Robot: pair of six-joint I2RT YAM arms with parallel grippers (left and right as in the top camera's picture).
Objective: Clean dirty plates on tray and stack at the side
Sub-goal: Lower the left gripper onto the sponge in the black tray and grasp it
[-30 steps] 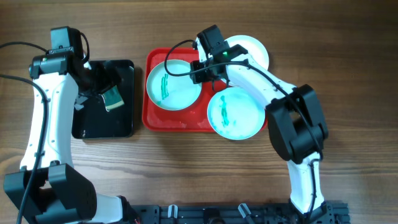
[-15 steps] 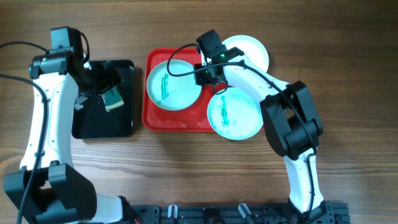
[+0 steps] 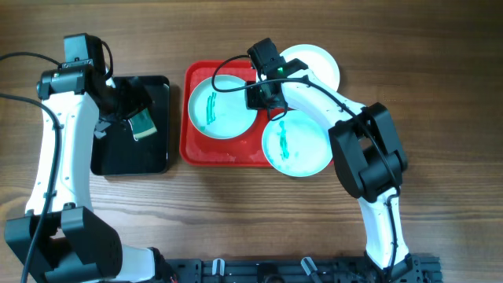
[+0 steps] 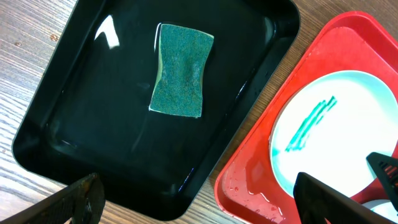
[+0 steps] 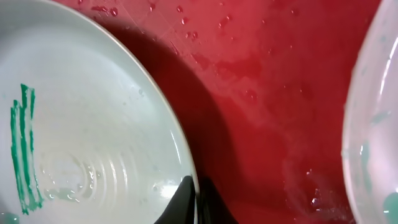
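Note:
I will grab the green sponge across its narrow middle [image 3: 142, 123] [image 4: 181, 71] with my left gripper next. Its ends will stay free to clean the dirty plate.
The red tray [image 3: 192, 145] holds a pale turquoise plate [image 3: 218, 106] with a green smear on its left side. A second turquoise plate [image 3: 296, 143] with a green smear lies at the tray's right end. A white plate [image 3: 321, 64] sits at the back right, partly under the right arm. My right gripper [image 3: 257, 96] is shut on the right rim of the left turquoise plate [image 5: 93, 124], one finger on each side of the rim [image 5: 194, 202]. My left gripper [image 4: 199, 199] is open and empty above the black tray.
A green sponge [image 4: 180, 70] lies in the black tray [image 3: 130, 161], left of the red tray [image 4: 249, 186]. The red tray's floor [image 5: 273, 81] is wet with droplets. Bare wooden table surrounds both trays.
The right gripper has closed in on the left turquoise plate's rim, and the plate has shifted slightly to the right. The left arm has not moved.

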